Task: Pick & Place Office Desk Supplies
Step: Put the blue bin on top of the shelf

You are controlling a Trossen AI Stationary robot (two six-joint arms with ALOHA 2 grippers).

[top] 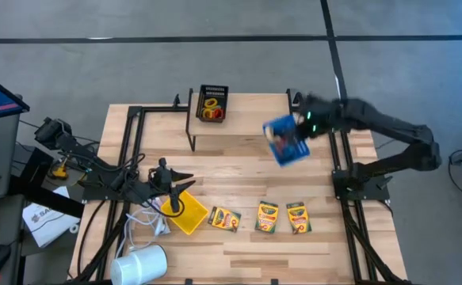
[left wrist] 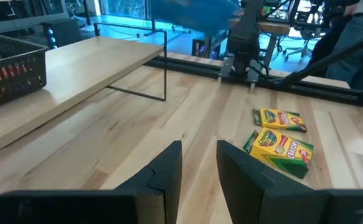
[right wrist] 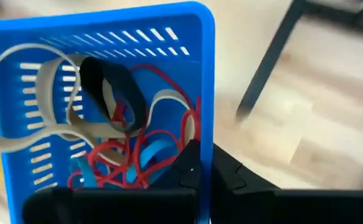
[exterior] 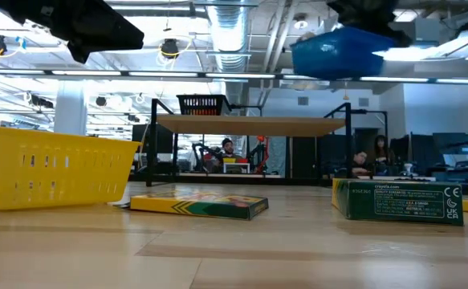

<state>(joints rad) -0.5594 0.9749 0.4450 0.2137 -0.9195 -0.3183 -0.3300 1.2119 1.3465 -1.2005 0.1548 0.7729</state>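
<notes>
The blue bin (top: 286, 141) hangs crooked, short of the shelf's front edge (top: 242, 134). The blue bin needs to move about 15 cm across, over the shelf, and about 4 cm down with my right gripper, before its release.
A blue bin (top: 286, 141) with red, blue, pale and black rubber bands (right wrist: 122, 134) in it hangs high over the table's far right, my right gripper (right wrist: 207, 163) shut on it. Three crayon boxes (top: 225, 218) (top: 267, 217) (top: 298, 217) lie flat near the front edge. A yellow bin (top: 189, 214) stands to their left. My left gripper (left wrist: 198, 149) hovers open by that bin with nothing between its fingers. A black bin (top: 212, 103) holding rolls of tape stands on the raised shelf (top: 246, 119). My right gripper holds the blue bin by the top of one side wall (right wrist: 206, 127), with one finger inside the bin and one outside. The fingers come slanting down from above. The bin hangs clear of the table, above shelf height, its open top up.
A white cylinder (top: 139, 265) lies at the front left corner beside a white coiled cable (top: 147, 223). The shelf's black legs (top: 191, 127) and the black frame rails (top: 345, 170) border the work area. Bare tabletop lies between the shelf and the crayon boxes. People sit in the room beyond.
</notes>
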